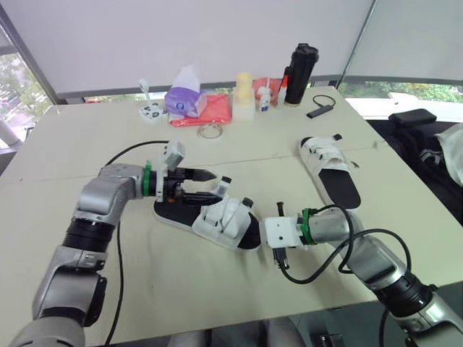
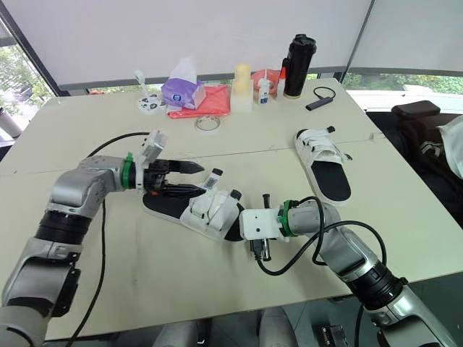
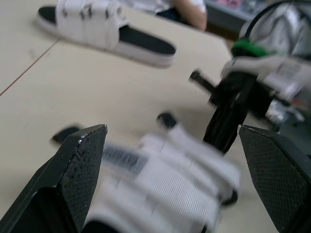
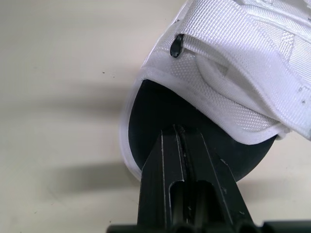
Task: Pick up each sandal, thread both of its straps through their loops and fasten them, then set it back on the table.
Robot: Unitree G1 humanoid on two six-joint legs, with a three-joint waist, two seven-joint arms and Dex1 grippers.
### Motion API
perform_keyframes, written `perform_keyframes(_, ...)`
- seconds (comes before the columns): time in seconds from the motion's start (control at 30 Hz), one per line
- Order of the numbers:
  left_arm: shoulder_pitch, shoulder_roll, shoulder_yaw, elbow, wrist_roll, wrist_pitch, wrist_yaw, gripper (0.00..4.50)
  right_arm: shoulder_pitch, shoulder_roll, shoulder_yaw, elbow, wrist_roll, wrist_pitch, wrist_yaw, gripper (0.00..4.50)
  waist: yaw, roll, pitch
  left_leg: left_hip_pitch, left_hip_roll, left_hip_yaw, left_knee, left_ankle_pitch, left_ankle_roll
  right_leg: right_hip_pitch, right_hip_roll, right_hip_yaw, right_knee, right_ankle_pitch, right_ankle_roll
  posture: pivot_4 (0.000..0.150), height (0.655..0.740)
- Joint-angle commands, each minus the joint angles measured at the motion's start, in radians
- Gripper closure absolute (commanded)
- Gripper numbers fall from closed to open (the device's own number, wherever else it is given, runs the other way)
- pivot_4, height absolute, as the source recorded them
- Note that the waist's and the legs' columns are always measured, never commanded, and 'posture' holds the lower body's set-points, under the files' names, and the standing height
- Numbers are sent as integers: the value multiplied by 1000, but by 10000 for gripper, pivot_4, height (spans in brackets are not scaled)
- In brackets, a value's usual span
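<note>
Next, my left gripper should press down on the sandal's bare heel end [image 1: 173,212] and swing it straight, since the sandal lies at a slant and straps bunch up over its middle.
A white-strapped sandal with a black sole [image 1: 217,220] lies on the table in front of me, its straps bunched up and their black-tipped ends sticking upward. My left gripper [image 1: 210,185] is open and hovers over the sandal's heel end, fingers pointing at the straps [image 3: 165,174]. My right gripper [image 4: 178,133] is shut, its tip touching the black sole at the toe end [image 4: 155,111]. A second sandal [image 1: 329,170] of the same kind lies flat farther off to the right, with neither gripper near it.
Along the table's far edge stand a purple tissue pack [image 1: 186,97], a red cloth [image 1: 210,110], a yellow bottle [image 1: 244,94] and a black flask [image 1: 300,74]. A tape roll [image 1: 210,131] and a small black device [image 1: 320,110] lie nearby. Black bags [image 1: 416,126] sit beyond the right edge.
</note>
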Motion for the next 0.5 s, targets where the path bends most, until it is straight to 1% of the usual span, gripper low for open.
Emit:
perform_keyframes(0.03, 27, 57, 4, 60, 77, -136, -16, 255, 9, -8, 2, -6, -4, 12, 8, 45000, 2, 0, 0, 0, 0, 0, 0, 0, 0, 0, 0, 0, 0, 0, 0, 1500, 7400)
perform_keyframes(0.2, 57, 54, 17, 95, 85, -178, -15, 255, 8, -9, 0, -4, -5, 7, 14, 45000, 7, 0, 0, -1, 0, 0, 0, 0, 0, 0, 0, 0, -1, 0, -1, 1500, 7400)
perform_keyframes(0.33, 76, 34, -3, 136, 147, -286, 25, 255, 6, -11, 0, -1, -6, 3, 17, 45000, 6, 0, 0, -1, 0, 0, 0, 0, 0, 0, 0, 0, -1, 0, -1, 1500, 7400)
perform_keyframes(0.5, 75, 3, -6, 166, 178, -342, 44, 255, 8, -14, -1, -3, -5, 1, 20, 45000, 6, 0, 0, -1, 0, 0, 0, 0, 0, 0, 0, 0, -1, 1, 1, 1500, 7400)
